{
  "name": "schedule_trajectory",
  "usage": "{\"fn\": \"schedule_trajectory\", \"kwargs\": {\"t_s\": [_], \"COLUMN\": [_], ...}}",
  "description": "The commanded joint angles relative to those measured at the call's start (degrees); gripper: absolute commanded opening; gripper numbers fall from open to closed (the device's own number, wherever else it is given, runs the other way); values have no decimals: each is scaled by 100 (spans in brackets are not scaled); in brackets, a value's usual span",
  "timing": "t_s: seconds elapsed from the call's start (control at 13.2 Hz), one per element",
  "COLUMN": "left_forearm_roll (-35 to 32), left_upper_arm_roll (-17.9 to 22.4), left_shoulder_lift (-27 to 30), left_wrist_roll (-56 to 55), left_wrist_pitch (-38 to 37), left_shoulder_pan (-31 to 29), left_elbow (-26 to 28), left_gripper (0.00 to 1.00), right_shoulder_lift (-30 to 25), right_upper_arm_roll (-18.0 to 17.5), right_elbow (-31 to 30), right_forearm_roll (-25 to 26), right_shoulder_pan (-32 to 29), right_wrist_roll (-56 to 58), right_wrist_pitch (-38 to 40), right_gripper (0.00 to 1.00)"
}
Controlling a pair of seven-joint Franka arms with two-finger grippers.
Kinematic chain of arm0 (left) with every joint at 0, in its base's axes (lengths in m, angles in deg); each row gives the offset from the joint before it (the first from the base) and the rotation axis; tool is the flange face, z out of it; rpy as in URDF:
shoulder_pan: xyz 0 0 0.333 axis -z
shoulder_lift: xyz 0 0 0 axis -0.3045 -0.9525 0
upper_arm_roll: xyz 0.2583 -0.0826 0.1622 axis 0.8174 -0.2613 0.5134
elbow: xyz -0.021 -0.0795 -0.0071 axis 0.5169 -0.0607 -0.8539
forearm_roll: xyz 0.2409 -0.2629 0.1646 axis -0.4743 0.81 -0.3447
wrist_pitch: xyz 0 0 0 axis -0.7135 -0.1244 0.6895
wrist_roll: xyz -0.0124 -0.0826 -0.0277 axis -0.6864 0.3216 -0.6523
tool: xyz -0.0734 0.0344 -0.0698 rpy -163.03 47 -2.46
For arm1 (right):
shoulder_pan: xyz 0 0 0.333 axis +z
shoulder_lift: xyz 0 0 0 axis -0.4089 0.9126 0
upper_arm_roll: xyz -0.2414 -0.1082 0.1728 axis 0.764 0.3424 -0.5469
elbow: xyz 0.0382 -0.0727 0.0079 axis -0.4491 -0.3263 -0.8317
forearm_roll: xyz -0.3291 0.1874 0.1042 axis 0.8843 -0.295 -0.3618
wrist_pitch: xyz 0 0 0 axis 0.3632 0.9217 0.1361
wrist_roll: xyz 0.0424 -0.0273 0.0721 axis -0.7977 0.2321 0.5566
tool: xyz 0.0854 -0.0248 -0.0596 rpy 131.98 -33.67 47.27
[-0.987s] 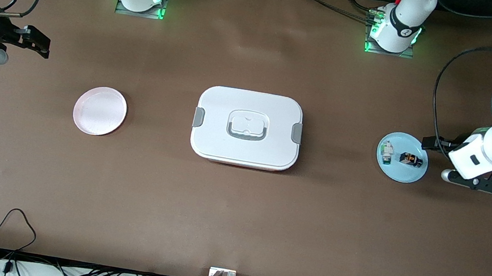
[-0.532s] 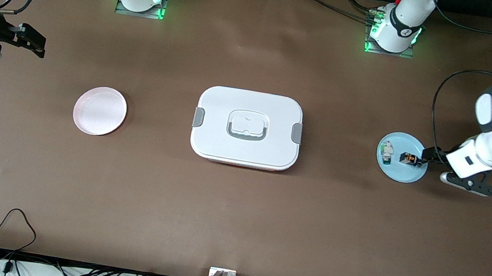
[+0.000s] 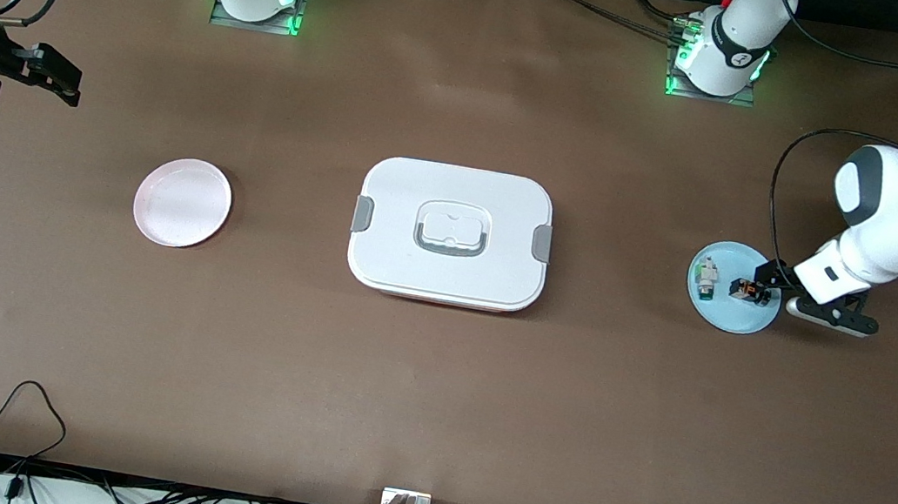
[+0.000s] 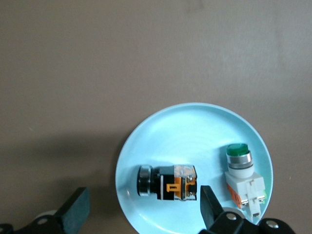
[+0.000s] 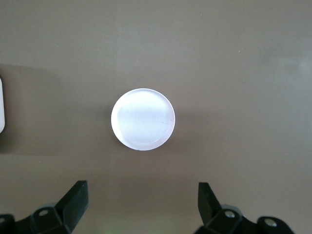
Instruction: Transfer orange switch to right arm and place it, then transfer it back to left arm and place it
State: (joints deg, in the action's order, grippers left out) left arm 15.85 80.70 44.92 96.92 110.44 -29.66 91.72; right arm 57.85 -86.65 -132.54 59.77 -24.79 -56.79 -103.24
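My left gripper grabs the orange switch by its silver-ringed head and orange end [image 3: 751, 291] next, to carry it off the light blue plate [image 3: 728, 316] to my right arm.
The orange switch [image 3: 747, 290] [image 4: 168, 182] lies on its side on a light blue plate [image 3: 728, 316] [image 4: 195, 126] toward the left arm's end of the table. My left gripper [image 3: 772, 278] [image 4: 141, 208] hangs open low over that plate's outer edge. One fingertip [image 4: 207, 204] is beside the switch's orange end and the other [image 4: 73, 210] is over bare table. The white box [image 3: 457, 192] sits shut mid-table. My right gripper [image 3: 59, 76] [image 5: 141, 204] waits open in the air at the right arm's end, with nothing between its fingers.
A white-and-green component [image 3: 706, 279] [image 4: 243, 178] shares the blue plate, on the side toward the box. A pink plate [image 3: 182, 202] [image 5: 143, 119] lies between the box and the right arm's end. Brown table surrounds the box; cables run along the front edge.
My left arm has swung in toward the blue plate, bringing its gripper from beside the plate to over its edge by the switch. The right gripper drifted slightly outward.
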Motion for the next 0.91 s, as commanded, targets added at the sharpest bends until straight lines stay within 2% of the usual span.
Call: {"fn": "schedule_trajectory", "kwargs": {"t_s": [0.0, 0.84], "left_forearm_roll": [23, 366], "left_upper_arm_roll": [-81, -152], "left_shoulder_lift": [-101, -611], "left_wrist_roll": [46, 38], "left_wrist_pitch": [158, 438], "left_shoulder_pan": [-73, -73], "left_elbow": [113, 113], "left_gripper": [100, 100], "right_shoulder_lift": [-4, -4], "right_upper_arm_roll": [12, 39], "right_elbow": [92, 268], "right_forearm_roll": [-1, -150], "right_shoulder_pan": [-5, -31], "right_wrist_roll": [-104, -33], "right_wrist_pitch": [92, 285], "right_gripper": [100, 100]}}
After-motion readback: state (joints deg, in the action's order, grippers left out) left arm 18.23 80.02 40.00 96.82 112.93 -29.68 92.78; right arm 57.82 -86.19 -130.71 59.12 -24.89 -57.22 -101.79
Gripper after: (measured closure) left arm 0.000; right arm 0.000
